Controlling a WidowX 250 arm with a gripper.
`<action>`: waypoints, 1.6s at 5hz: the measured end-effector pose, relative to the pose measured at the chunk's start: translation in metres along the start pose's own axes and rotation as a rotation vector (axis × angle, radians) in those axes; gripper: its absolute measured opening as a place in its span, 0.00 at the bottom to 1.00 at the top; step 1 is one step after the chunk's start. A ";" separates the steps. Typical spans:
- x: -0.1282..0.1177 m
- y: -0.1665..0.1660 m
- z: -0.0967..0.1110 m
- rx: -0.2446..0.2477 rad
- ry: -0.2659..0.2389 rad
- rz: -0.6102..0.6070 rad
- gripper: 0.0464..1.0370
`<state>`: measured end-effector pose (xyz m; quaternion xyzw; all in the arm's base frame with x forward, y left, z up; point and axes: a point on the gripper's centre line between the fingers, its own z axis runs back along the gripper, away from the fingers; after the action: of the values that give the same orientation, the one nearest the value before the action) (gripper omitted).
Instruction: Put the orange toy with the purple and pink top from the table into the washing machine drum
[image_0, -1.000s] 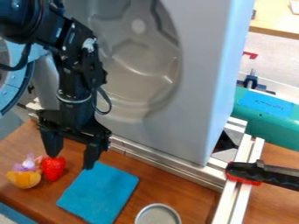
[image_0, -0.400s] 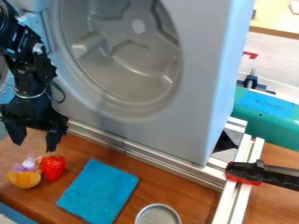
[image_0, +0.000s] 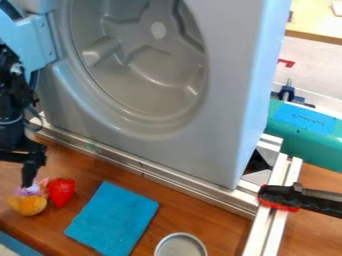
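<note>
I will grab the orange plush toy by its purple-pink top with my gripper next, so that I can put the toy into the round hollow of the washer.
My gripper (image_0: 27, 169) hangs at the left edge, open, with one finger cut off by the edge. Its visible finger points down just above or behind a small plush toy (image_0: 28, 204), orange-yellow below and purple-pink on top; whether they touch I cannot tell. Right beside the toy is a red strawberry (image_0: 61, 192). A blue cloth (image_0: 112, 218) lies flat on the brown wooden surface to the right of the strawberry. Near the bottom edge stands a round metal tin (image_0: 180, 246), right of the cloth.
A large grey washer-like front with a round recess (image_0: 143, 75) stands behind the work surface, along a metal rail (image_0: 153, 172). Another rail (image_0: 270, 215) runs down the right side, with a black-and-red clamp (image_0: 294, 199) on it. Behind that is a green object (image_0: 304, 132).
The gripper has moved left across the view, from above the cloth and strawberry to the left edge, and ends a little lower than in the middle frame. The objects have stayed put.
</note>
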<state>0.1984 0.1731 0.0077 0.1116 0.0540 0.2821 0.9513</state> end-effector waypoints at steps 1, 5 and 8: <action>-0.007 0.010 -0.007 0.006 0.070 0.065 0.96; 0.009 0.016 -0.049 -0.174 0.122 0.082 0.96; -0.008 0.001 -0.058 -0.232 0.134 0.072 0.93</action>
<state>0.1814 0.1802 -0.0475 -0.0161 0.0805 0.3273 0.9414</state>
